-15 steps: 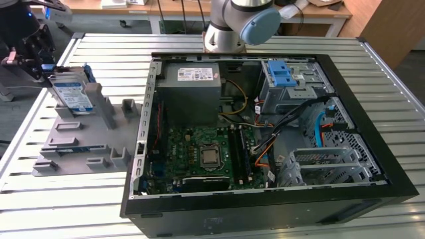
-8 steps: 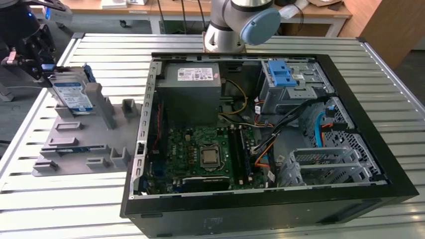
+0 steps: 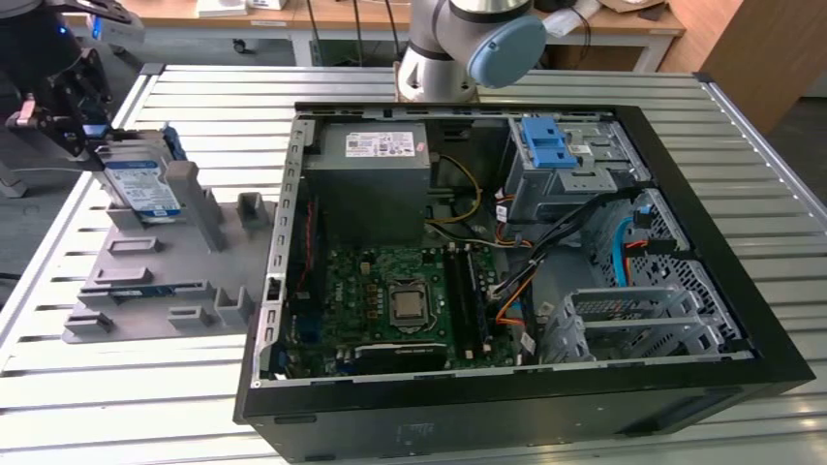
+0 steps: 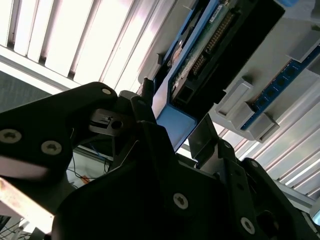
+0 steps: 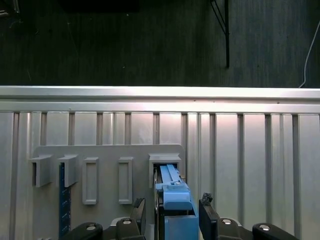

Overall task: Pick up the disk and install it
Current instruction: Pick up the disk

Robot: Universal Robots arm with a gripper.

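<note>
My gripper grabs the blue frame by its upper end (image 3: 168, 136) next. Then it lifts the disk (image 3: 139, 186) out for installing.
The disk (image 3: 139, 186), a silver drive with a white and blue label in a blue carrier frame, stands on edge in a slot of the grey holder (image 3: 168, 262) at the exterior view's left. My gripper (image 3: 93, 143) is at the disk's upper end. In the first wrist view the gripper (image 5: 172, 214) is open, and its black fingers (image 5: 140, 211) straddle the blue frame end of the disk (image 5: 172, 197) with small gaps on both sides. The second wrist view looks past the gripper (image 4: 175, 122) to the disk's connector side (image 4: 207, 47).
The open black computer case (image 3: 723, 291) lies to the exterior view's right of the holder. It contains the grey drive cage with blue latch (image 3: 563, 155), the power supply box (image 3: 368, 160) and the motherboard (image 3: 401, 295). Everything rests on a slatted metal table (image 3: 130, 407). The arm's base (image 3: 446, 48) stands behind the case.
</note>
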